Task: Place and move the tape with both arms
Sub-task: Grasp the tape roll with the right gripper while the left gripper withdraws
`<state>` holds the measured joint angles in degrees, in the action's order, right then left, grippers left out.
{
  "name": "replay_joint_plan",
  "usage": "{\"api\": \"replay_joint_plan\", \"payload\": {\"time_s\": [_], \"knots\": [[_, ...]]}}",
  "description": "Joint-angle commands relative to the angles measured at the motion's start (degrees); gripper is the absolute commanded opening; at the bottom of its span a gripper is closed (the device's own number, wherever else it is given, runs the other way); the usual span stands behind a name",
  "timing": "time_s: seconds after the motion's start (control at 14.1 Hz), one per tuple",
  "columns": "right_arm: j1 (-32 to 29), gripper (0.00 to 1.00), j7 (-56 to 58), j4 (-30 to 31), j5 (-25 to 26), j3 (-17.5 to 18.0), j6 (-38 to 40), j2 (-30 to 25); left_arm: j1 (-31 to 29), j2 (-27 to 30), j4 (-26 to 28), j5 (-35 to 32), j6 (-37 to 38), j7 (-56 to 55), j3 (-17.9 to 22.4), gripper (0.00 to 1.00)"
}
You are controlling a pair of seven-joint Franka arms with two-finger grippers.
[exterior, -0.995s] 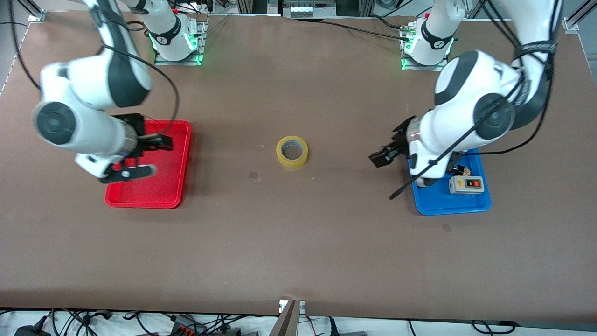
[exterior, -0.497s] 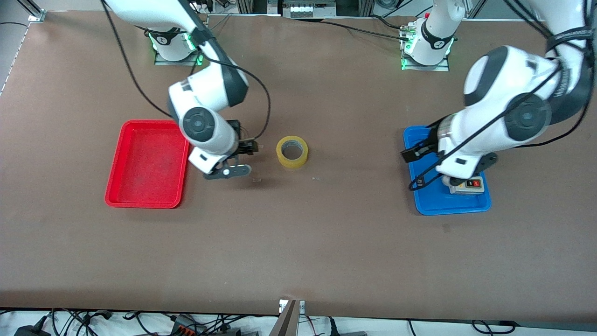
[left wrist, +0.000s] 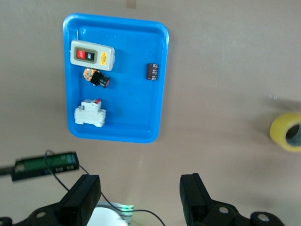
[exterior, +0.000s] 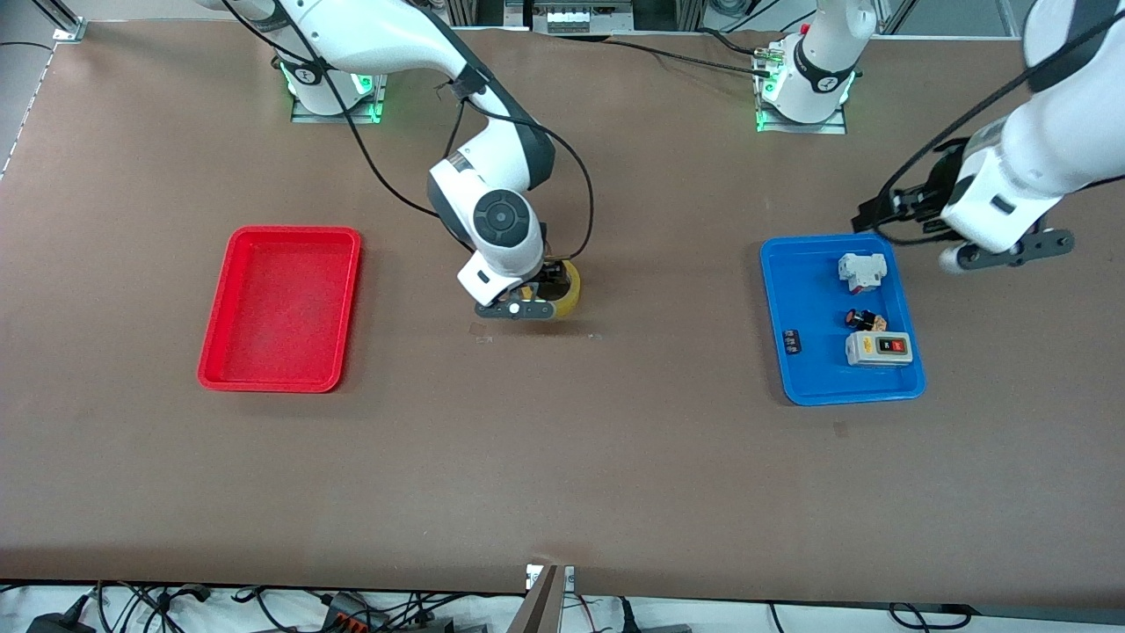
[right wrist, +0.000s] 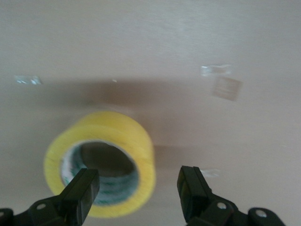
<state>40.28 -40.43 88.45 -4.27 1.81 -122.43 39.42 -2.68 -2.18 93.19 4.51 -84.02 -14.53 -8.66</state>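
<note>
The tape's side (right wrist: 146, 172) and hollow core (right wrist: 113, 160) are below my right gripper's fingers in the right wrist view, so the fingers would miss if I closed now. I need to first lower that gripper.
The tape (exterior: 571, 295) is a yellowish roll lying flat on the brown table near the middle, partly hidden by the right wrist. My right gripper (exterior: 538, 294) is open just above it. In the right wrist view the tape (right wrist: 127, 129) lies under the right gripper (right wrist: 138, 181): one finger is over the hollow core, the other is outside the ring. My left gripper (exterior: 879, 214) is open and empty, held up beside the blue tray's (exterior: 813, 290) back corner. The left wrist view shows the left gripper (left wrist: 140, 183) open over bare table and the tape (left wrist: 284, 132) far off.
The blue tray (left wrist: 131, 108) holds a white breaker (exterior: 860, 271), a grey switch box (exterior: 878, 348), a small black-orange part (exterior: 864, 319) and a small black piece (exterior: 791, 341). A red tray (exterior: 281, 308) lies toward the right arm's end.
My right arm has swung from over the red tray to the tape and come down on it. My left arm has pulled back from the middle, across the blue tray, toward its own end.
</note>
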Motion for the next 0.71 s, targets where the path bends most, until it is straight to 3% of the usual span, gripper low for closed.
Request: {"api": "replay_joint_plan", "payload": {"time_s": [0.0,0.21,0.43,0.5,0.64], "knots": [[0.14,1.00,-0.70,-1.71,-0.12,-0.49,-0.97,1.88,-0.58,2.44,-0.19,-1.60,1.83,11.15,2.85,1.00],[0.14,1.00,-0.62,-1.79,-0.12,-0.49,-1.06,2.59,-1.10,2.01,-2.66,-6.62,-1.22,22.77,3.12,1.00],[0.41,0.97,-0.62,-1.71,-0.21,-0.49,-0.97,3.47,-1.98,0.69,-3.63,-6.97,-10.09,22.36,3.12,1.00],[0.41,0.87,-0.62,-1.62,-0.30,-0.49,-0.88,3.47,-1.89,1.12,-3.97,-6.62,-9.59,22.01,3.21,1.00],[0.50,0.61,-0.53,-1.44,-0.29,-0.49,-0.44,3.47,-0.23,2.26,-4.33,-5.83,-1.37,20.34,5.48,1.00]]}}
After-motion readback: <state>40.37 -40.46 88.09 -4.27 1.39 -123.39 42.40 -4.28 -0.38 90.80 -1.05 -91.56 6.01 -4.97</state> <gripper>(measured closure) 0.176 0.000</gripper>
